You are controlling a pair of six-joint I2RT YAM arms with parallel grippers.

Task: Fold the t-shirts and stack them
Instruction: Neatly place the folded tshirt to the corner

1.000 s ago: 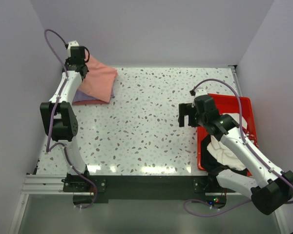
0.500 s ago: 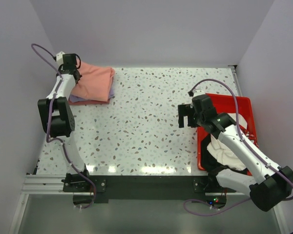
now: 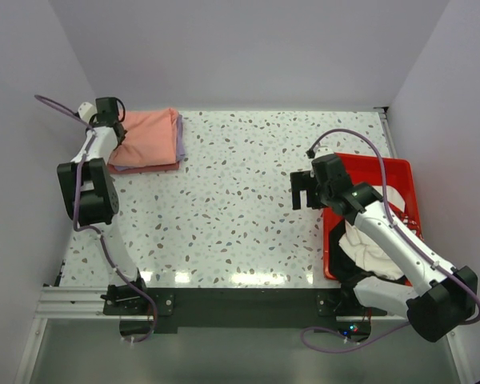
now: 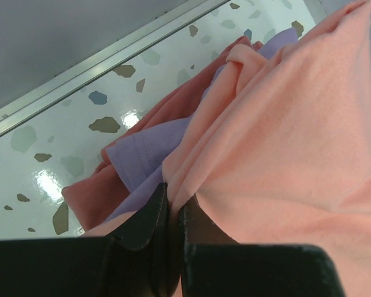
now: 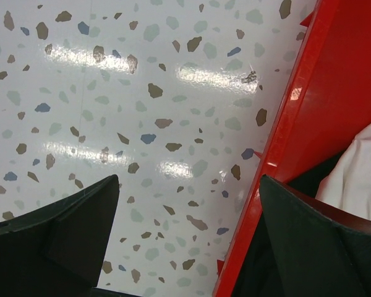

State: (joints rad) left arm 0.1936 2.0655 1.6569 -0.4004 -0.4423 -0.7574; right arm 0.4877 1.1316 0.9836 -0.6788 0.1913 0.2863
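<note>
I should open my left gripper now, as the salmon-pink shirt lies folded on the lavender shirt (image 4: pixel 145 154) with its pinched edge on the pile.
A folded salmon-pink t-shirt (image 3: pixel 148 138) lies on a lavender-purple t-shirt (image 3: pixel 178 138) at the table's far left corner. My left gripper (image 3: pixel 114 138) is shut on the salmon-pink shirt's left edge; in the left wrist view the jaws (image 4: pixel 172 207) pinch a fold of the salmon-pink cloth (image 4: pixel 284 148), with the lavender shirt (image 4: pixel 145 154) under it. My right gripper (image 3: pixel 306 192) is open and empty above the table, just left of the red tray (image 3: pixel 404 168). A white t-shirt (image 3: pixel 372 248) lies in the tray, partly under the right arm.
The red tray's left rim (image 5: pixel 284 142) lies between my right fingers in the right wrist view, with white cloth (image 5: pixel 358 167) inside it. The back wall edge (image 4: pixel 80 68) runs close behind the stacked shirts. Walls enclose the table's left, right and far sides.
My left gripper has moved left, down and toward the front, pulling the salmon-pink shirt's edge with it so the shirt now lies flatter over the lavender one. The right arm has barely moved.
</note>
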